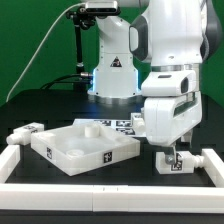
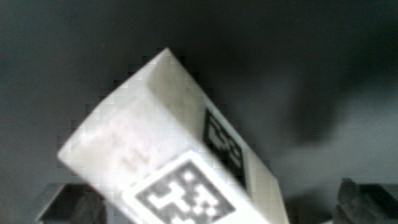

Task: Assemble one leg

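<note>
My fingers reach down beside the white leg's tagged end, near the dark tabletop, where closing now would catch the leg, so my gripper closes on the leg next.
A white leg (image 1: 174,162) with black marker tags lies on the dark table at the exterior view's right. My gripper (image 1: 171,156) is lowered right over it. In the wrist view the leg (image 2: 160,130) fills the picture, tilted, with its tagged end between my fingers. The gripper (image 2: 217,206) is open: one dark finger (image 2: 71,206) sits by the leg's edge, the other finger (image 2: 366,200) stands apart from it. The square white tabletop (image 1: 85,148) lies at the middle. Another white leg (image 1: 25,132) lies at the exterior view's left.
A white wall (image 1: 110,194) borders the table's front and runs up both sides. The marker board (image 1: 122,125) lies behind the tabletop, by the arm's base (image 1: 112,75). The arm's bulk hides the table behind the right leg.
</note>
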Robot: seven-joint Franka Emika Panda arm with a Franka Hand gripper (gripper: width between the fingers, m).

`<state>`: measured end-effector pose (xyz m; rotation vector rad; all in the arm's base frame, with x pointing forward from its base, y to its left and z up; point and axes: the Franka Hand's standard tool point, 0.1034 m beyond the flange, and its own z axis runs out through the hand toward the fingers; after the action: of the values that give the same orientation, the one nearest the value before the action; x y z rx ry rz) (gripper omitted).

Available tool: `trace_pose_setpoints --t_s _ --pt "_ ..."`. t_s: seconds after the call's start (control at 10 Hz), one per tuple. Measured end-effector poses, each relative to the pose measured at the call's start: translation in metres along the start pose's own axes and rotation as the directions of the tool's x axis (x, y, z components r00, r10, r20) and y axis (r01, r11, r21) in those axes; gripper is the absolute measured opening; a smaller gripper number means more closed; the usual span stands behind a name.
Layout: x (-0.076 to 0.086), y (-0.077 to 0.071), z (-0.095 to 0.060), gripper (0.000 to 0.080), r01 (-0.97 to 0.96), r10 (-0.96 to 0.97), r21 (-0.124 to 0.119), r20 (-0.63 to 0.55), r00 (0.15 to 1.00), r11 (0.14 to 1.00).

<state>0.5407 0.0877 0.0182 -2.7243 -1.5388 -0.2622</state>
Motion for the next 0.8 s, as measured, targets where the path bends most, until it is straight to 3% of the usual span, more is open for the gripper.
trace_pose_setpoints --t_s 0.1,0.3,0.4,0.5,0.6,0.8 --pt "0.0 0.0 0.0 0.0649 -0.001 0.001 0.0 0.0 1.0 1.0" --pt "0.0 0.0 0.0 0.0384 -0.001 0.001 0.0 0.0 1.0 1.0" --pt "0.0 0.0 0.0 0.0384 -0.001 0.001 0.0 0.0 1.0 1.0" --pt "0.0 0.0 0.0 0.028 -0.001 0.001 -0.001 -0.001 1.0 1.0" --pt "0.0 0.002 -0.002 0.028 -0.002 0.002 -0.001 0.001 1.0 1.0" --pt "-0.014 -0.001 -0.03 0.0281 -0.024 0.024 -0.019 0.013 1.0 1.0"
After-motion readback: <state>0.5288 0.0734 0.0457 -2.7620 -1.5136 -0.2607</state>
